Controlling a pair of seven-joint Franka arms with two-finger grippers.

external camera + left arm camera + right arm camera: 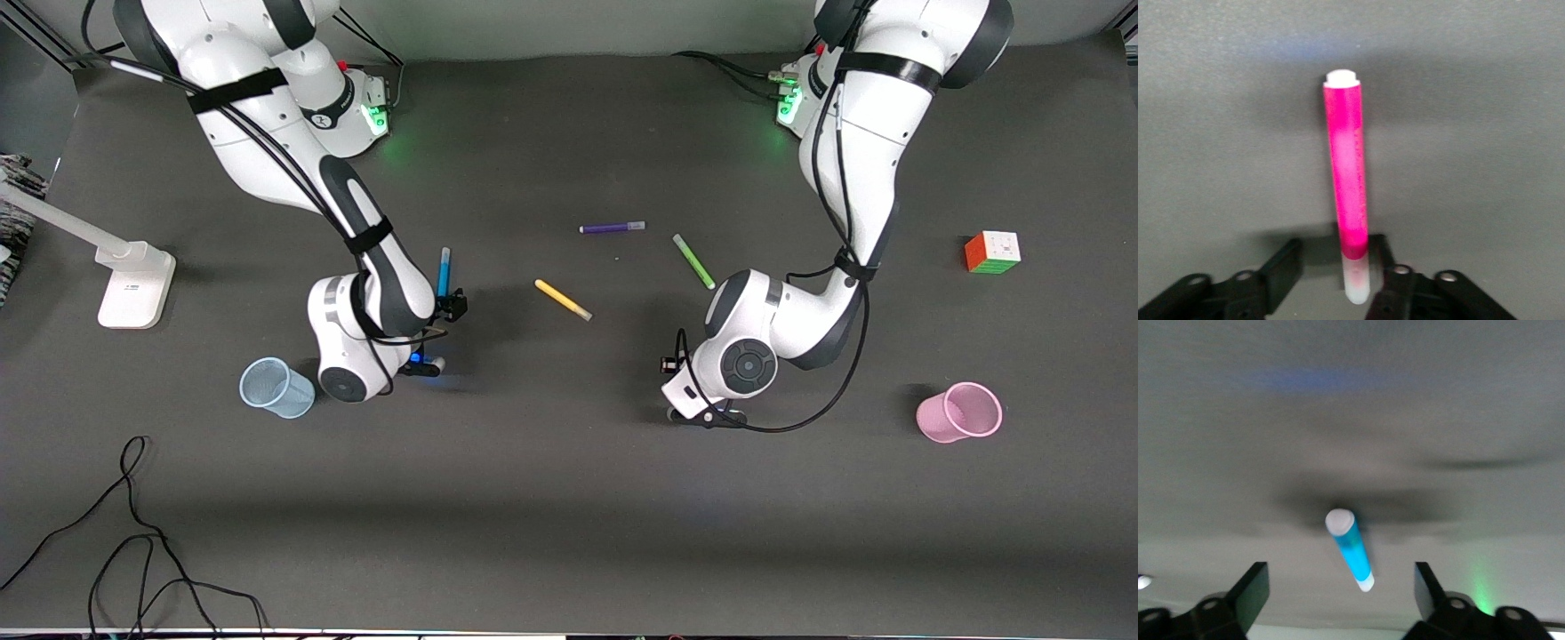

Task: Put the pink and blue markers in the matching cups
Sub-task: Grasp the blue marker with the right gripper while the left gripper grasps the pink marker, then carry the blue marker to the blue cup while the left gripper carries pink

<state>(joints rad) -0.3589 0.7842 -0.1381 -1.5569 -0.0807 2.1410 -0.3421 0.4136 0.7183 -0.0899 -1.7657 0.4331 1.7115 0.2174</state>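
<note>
The fingers of my right gripper are on either side of the blue marker (pixel 443 271) (pixel 1351 550), so my right gripper needs to close on it now.
The pink marker (pixel 1346 167) lies on the table, hidden under the left arm in the front view. My left gripper (pixel 1335 248) is low over it, also in the front view (pixel 702 404). Its open fingers (pixel 1281 267) straddle the marker's pale cap end without clamping it. The blue marker (pixel 443 271) shows in the right wrist view (pixel 1353 553) between the fingers of my open right gripper (pixel 1339 577), touching neither. That gripper (pixel 442 316) is at the marker's end nearer the front camera. The pale blue cup (pixel 276 388) stands near the right arm. The pale pink cup (pixel 960 412) stands toward the left arm's end.
A purple marker (pixel 612 228), a green marker (pixel 693 260) and a yellow marker (pixel 563 300) lie between the arms. A puzzle cube (pixel 992 252) sits farther from the front camera than the pink cup. A white stand (pixel 133 284) and loose cables (pixel 133 533) are at the right arm's end.
</note>
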